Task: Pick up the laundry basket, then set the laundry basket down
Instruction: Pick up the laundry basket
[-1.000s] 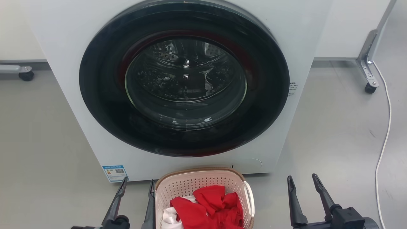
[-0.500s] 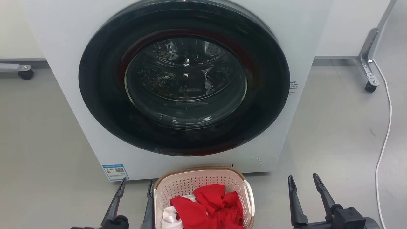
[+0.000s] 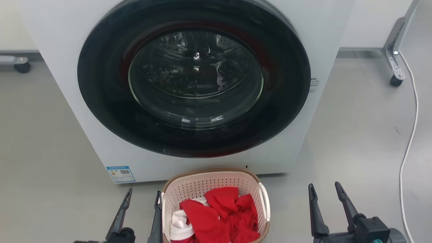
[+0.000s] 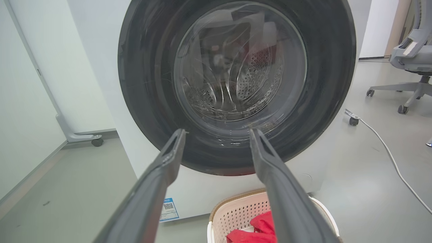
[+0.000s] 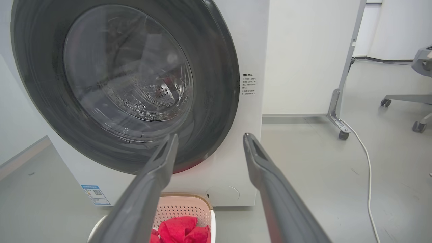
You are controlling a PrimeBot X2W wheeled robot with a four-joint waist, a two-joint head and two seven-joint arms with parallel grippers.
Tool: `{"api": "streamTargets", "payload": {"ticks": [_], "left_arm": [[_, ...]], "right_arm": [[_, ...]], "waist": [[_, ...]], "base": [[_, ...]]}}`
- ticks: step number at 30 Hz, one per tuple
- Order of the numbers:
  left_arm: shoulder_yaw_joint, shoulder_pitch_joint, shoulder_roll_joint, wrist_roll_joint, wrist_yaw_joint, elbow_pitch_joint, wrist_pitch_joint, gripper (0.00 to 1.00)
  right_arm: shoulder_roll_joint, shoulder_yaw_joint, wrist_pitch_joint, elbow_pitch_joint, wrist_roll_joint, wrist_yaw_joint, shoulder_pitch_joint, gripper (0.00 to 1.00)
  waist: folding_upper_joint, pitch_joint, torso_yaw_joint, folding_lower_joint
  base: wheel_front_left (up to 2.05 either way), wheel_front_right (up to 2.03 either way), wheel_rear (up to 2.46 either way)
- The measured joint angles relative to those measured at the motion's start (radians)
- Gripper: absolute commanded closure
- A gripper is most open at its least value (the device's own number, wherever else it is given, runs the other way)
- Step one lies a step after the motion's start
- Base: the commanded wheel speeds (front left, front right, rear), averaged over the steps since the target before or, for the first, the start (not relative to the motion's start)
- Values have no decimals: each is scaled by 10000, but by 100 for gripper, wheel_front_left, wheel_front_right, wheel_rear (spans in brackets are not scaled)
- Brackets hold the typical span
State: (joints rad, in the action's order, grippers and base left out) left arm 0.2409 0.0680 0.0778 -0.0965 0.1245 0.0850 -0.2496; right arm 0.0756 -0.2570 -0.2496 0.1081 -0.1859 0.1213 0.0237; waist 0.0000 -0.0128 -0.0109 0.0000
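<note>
The laundry basket is full of loose red and white cloth (image 3: pixel 220 216), so to keep the basket level, my left gripper should next grab its white loop handle.
The laundry basket (image 3: pixel 202 184), cream-white and perforated with a brown rim, stands on the floor just in front of the washer, holding red and white cloth. It also appears low in the left wrist view (image 4: pixel 233 216) and the right wrist view (image 5: pixel 184 209). My left gripper (image 3: pixel 143 195) is open at the basket's left side, its right finger close beside the basket wall; whether it touches is unclear. My right gripper (image 3: pixel 324 189) is open and empty, well to the right of the basket's white handle (image 3: pixel 265 202).
A white front-loading washer (image 3: pixel 60 50) with a shut dark round door (image 3: pixel 194 77) rises right behind the basket. A white cable (image 3: pixel 410 135) runs along the floor at right, near a wheeled panel foot (image 3: pixel 395 72). An office chair (image 4: pixel 413 57) stands farther right.
The head view has tilted downward, so washer and basket sit higher in the picture. Both grippers stay open in about the same places beside the basket.
</note>
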Motion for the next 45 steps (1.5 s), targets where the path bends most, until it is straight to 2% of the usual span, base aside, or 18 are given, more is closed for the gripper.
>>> {"api": "streamTargets", "payload": {"ticks": [13,22,38,45], "left_arm": [[-46,-1926,-111,-213,-117,1315,4,0],[73,-3171,-199,-355,-456,2489,113,0],[102,-5020,-337,-932,-468,4228,207,0],[111,-5832,-387,-1043,-468,4855,276,0]], "right_arm": [[157,385,13,1367,-88,-251,-2058,0],[178,577,119,2403,-190,-334,-3295,0],[130,508,207,3699,-253,-353,-4963,0],[109,407,207,4149,-253,-504,-5861,0]], "waist": [[1,-1750,-2,2],[2,-3053,-72,2],[2,-5276,-307,2],[2,-6326,-419,2]], "base": [[0,0,0],[0,0,0],[0,0,0],[0,0,0]]}}
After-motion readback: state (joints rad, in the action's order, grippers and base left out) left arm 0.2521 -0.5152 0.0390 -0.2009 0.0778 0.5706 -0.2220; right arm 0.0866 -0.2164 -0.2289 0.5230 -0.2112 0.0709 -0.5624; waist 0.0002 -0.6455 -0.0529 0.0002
